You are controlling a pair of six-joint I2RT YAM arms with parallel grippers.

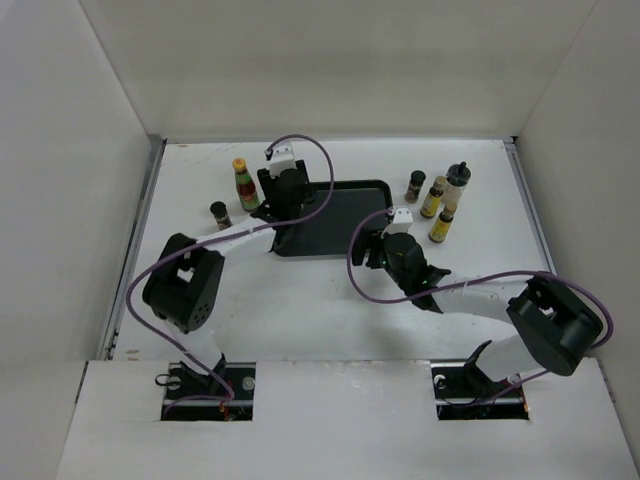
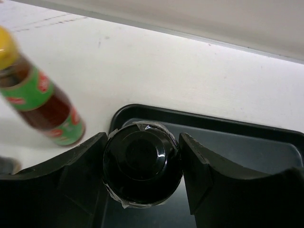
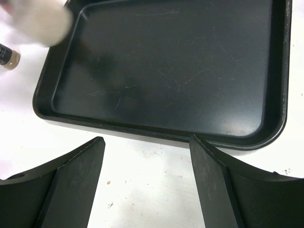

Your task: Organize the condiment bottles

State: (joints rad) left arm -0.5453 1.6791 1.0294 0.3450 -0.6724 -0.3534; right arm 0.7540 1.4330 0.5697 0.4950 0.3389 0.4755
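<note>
The left gripper needs to keep holding the bottle and should lower it about 5 cm and move it about 4 cm outward before letting go, because the bottom of the bottle is above the tray's rim, and the bottle would drop and could tip if the gripper opened now.
My left gripper (image 1: pixel 281 190) (image 2: pixel 143 137) is shut on the black cap of a condiment bottle (image 2: pixel 142 164), seen from above, over the back left corner of the black tray (image 1: pixel 345 215) (image 2: pixel 266 152). In the top view the wrist hides that bottle. The red-green bottle with a yellow cap (image 1: pixel 245 185) (image 2: pixel 40 107) stands just left of the tray. A short brown bottle (image 1: pixel 220 215) stands further left. At the back right stand a short brown bottle (image 1: pixel 415 185), two slim yellow-labelled bottles (image 1: pixel 433 197) (image 1: pixel 441 225) and a pale black-capped one (image 1: pixel 458 185). My right gripper (image 1: pixel 378 245) (image 3: pixel 146 140) is open over bare table by the tray (image 3: pixel 166 61).
White walls enclose the table on the left, back and right. The left arm's forearm and purple cable cross the tray's left side. A blurred white shape (image 3: pixel 38 21) shows at the top left of the right wrist view, with a small brown bottle (image 3: pixel 7 57) beside it.
</note>
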